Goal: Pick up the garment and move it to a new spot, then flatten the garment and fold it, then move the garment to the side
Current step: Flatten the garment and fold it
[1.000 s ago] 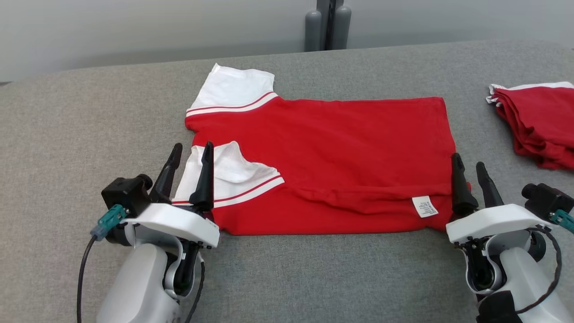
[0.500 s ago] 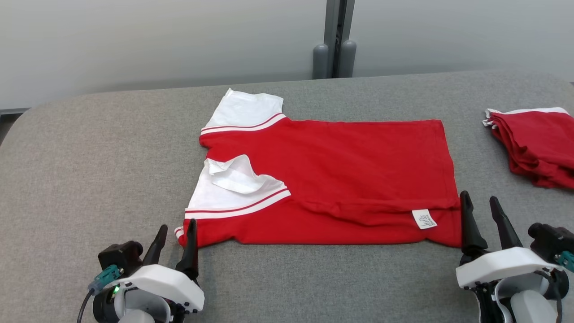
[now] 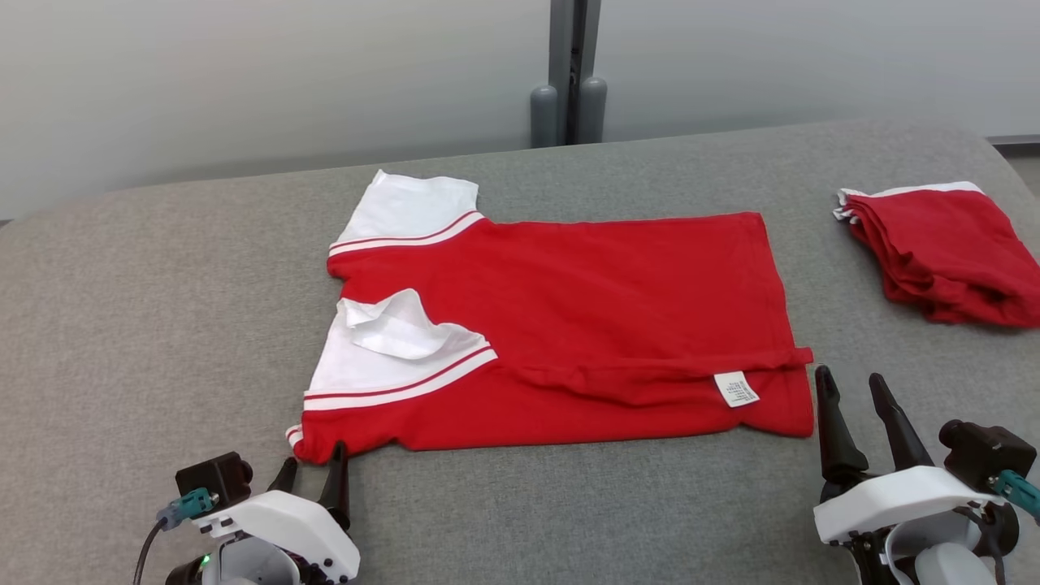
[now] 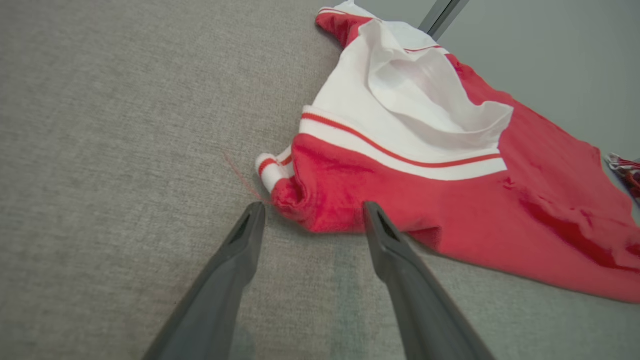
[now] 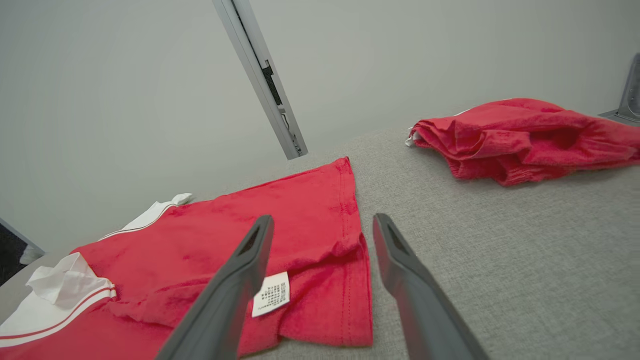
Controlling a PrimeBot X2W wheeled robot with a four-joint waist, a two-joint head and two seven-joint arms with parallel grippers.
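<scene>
My left gripper should next pinch the collar corner of the garment. That corner is bunched up at its striped trim, while the red cloth (image 3: 468, 424) (image 4: 384, 201) beside it lies flat.
The garment (image 3: 569, 325) is a red shirt with white sleeves, lying folded lengthwise in the middle of the grey padded table (image 3: 162, 309). One white sleeve is rumpled on top at the left, and a white label (image 3: 735, 388) shows near the right front. My left gripper (image 3: 313, 461) stands open just before the shirt's near left corner. In the left wrist view that red corner (image 4: 320, 210) lies between the tips of the left gripper (image 4: 314, 210). My right gripper (image 3: 849, 378) is open beside the near right corner, with the hem (image 5: 350, 280) to the left of its fingers (image 5: 240, 280).
A second red garment (image 3: 942, 252) lies bunched and folded at the table's far right, also in the right wrist view as a red heap (image 5: 525, 135). A grey post (image 3: 569, 81) stands behind the table against the pale wall.
The head camera has shifted. My left gripper has drawn back from over the white sleeve to the near left corner. The right gripper has drawn back a little. Both stayed open.
</scene>
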